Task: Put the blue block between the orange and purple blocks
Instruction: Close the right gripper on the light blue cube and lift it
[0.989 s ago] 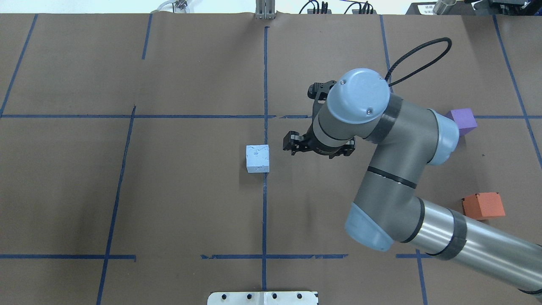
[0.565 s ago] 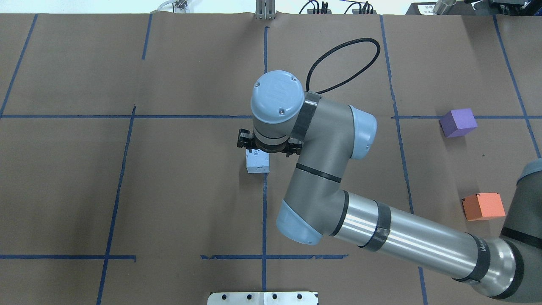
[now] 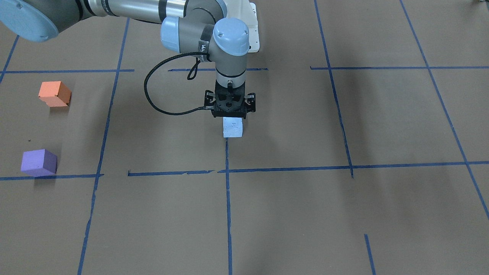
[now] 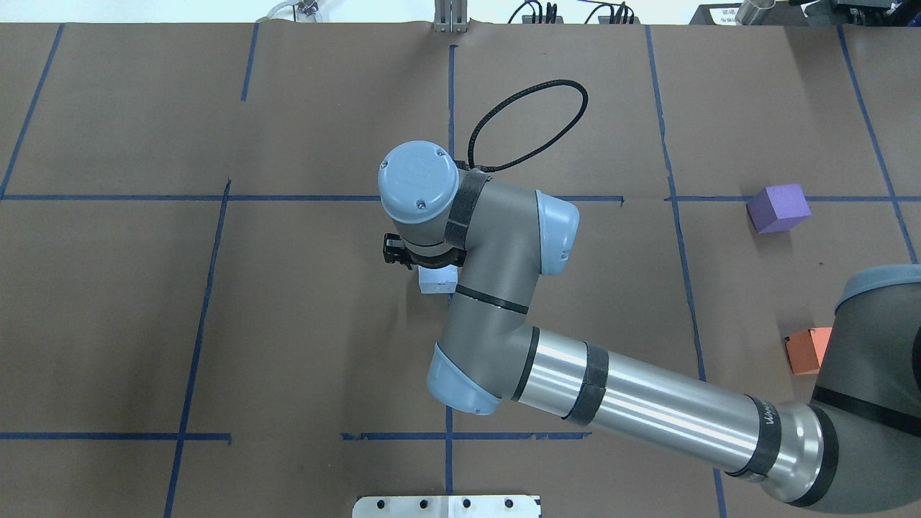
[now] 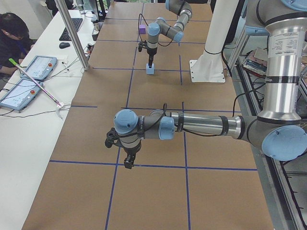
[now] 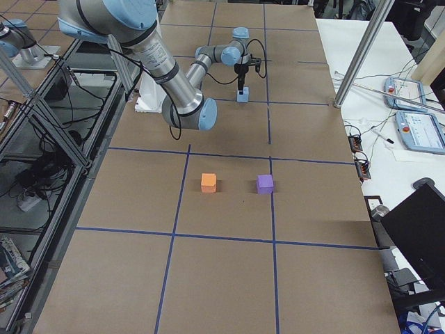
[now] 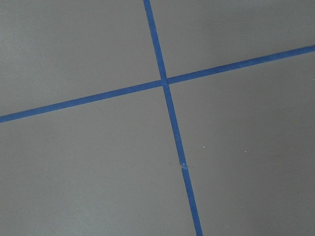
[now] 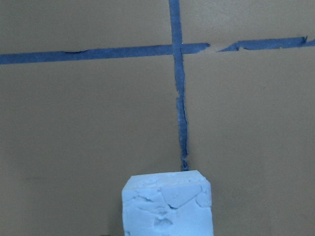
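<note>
My right gripper will next grab the pale blue block point(image 3: 233, 129) by its opposite sides, to put it between the orange and purple blocks.
The blue block point(image 3: 233, 129) sits on the brown table at the centre tape line; it also shows in the overhead view point(image 4: 434, 282) and at the bottom of the right wrist view point(image 8: 167, 206). My right gripper point(image 3: 230, 114) points straight down directly above it, open, with its tips about at the block's top. The orange block point(image 3: 54, 94) and purple block point(image 3: 38, 162) stand apart on my right side, with a gap between them. My left gripper point(image 5: 128, 164) hangs high over bare table, far from the blocks; I cannot tell if it is open or shut.
Blue tape lines point(image 4: 450, 129) divide the brown paper into squares. The white robot base plate point(image 4: 446, 506) is at the near edge. A metal post point(image 5: 72, 33) and a side bench with tablets point(image 5: 29, 76) stand along the far edge.
My right arm has moved a little across and down, from beside the blue block to above it. The blocks have not moved.
</note>
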`<control>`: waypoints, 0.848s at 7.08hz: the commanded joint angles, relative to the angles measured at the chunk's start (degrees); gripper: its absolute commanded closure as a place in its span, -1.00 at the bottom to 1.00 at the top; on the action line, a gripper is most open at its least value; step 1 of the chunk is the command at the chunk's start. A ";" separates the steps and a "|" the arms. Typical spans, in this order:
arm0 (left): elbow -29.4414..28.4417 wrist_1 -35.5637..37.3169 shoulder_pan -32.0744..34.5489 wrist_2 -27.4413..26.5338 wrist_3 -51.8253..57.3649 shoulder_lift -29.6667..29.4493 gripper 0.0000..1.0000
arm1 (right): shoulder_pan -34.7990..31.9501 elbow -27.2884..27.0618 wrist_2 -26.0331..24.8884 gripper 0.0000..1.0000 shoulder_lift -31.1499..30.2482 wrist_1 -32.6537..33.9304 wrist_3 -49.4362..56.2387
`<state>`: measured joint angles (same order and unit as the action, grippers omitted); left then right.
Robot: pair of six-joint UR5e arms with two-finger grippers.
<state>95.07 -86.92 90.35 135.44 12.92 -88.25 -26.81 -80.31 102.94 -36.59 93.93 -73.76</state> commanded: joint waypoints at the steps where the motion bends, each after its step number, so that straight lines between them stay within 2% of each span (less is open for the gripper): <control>1: -0.24 0.00 0.01 0.00 0.00 0.01 -1.00 | 0.79 2.78 -0.02 -1.00 0.38 -0.07 1.60; 2: -0.24 0.00 0.01 0.09 0.09 0.01 -1.00 | 0.88 4.53 -0.02 -1.00 0.46 -1.46 2.21; 3: -0.24 0.00 0.01 0.00 0.09 0.01 -1.00 | 1.06 6.89 -0.11 -0.97 0.55 -5.65 2.04; 4: -0.24 0.00 0.01 0.00 0.09 0.01 -1.00 | 0.97 7.09 -0.11 -0.58 0.73 -6.39 1.96; 6: 0.02 0.00 0.01 0.09 0.00 0.01 -1.00 | 0.97 7.09 0.07 0.39 1.26 -6.13 2.04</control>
<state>94.94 -86.92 90.35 135.50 12.99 -88.24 -25.84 -73.34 102.91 -35.52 87.86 -71.74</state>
